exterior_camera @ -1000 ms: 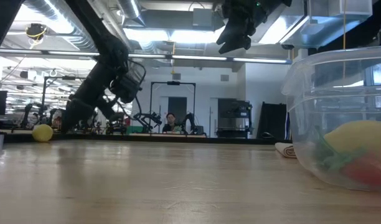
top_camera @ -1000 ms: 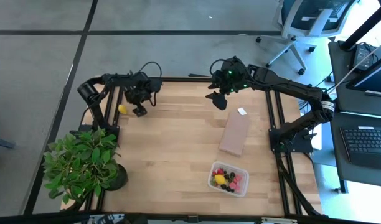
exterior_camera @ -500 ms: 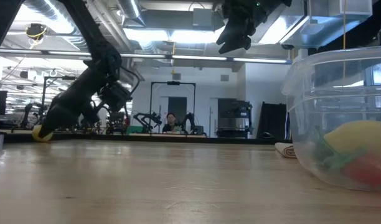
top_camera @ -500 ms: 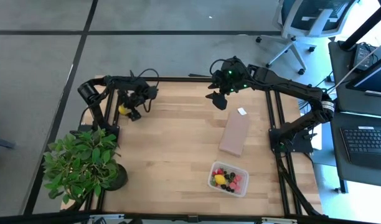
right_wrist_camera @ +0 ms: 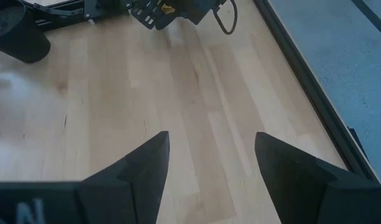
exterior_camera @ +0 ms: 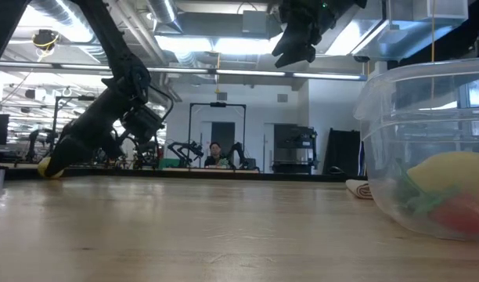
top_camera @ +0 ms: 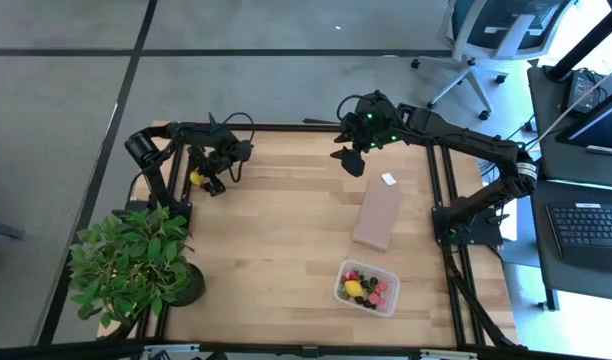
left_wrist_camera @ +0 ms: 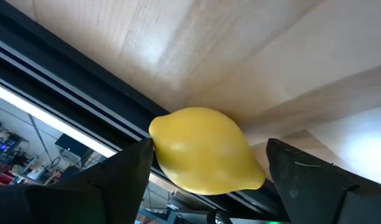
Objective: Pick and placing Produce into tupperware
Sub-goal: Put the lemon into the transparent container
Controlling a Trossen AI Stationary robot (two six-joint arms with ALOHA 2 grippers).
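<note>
I will put the yellow lemon in the tupperware (top_camera: 366, 287), so next my left gripper will grab the lemon by its sides.
A yellow lemon piece (top_camera: 195, 176) lies on the wood at the table's left edge, against the black rail; it also shows in the left wrist view (left_wrist_camera: 206, 149) and the low view (exterior_camera: 50, 167). My left gripper (top_camera: 208, 181) is low at the lemon and open, with one finger on each side of it (left_wrist_camera: 203, 177). My right gripper (top_camera: 351, 160) hangs open, high over the table's far side (right_wrist_camera: 209, 168). The clear tupperware (top_camera: 366, 287) stands near the right near corner, holding a lemon, red and dark pieces (exterior_camera: 447, 184). My left gripper comes at the lemon low and slanting, from the table's right side. One finger (left_wrist_camera: 125, 174) stands close to one end of the lemon (left_wrist_camera: 156, 134), the other finger (left_wrist_camera: 302, 177) beside its far end. I cannot tell whether either finger touches it. The lemon rests on the table.
A folded brown cloth (top_camera: 377, 214) lies right of centre, with a small white scrap (top_camera: 388, 179) beyond it. A leafy potted plant (top_camera: 136, 262) fills the left near corner. The black frame rail (left_wrist_camera: 84, 87) runs right behind the lemon.
My left gripper has moved toward the table's left edge and down to the lemon, so that its fingers now stand on either side of it. For the last half second it has hardly moved. The lemon has stayed in place.
</note>
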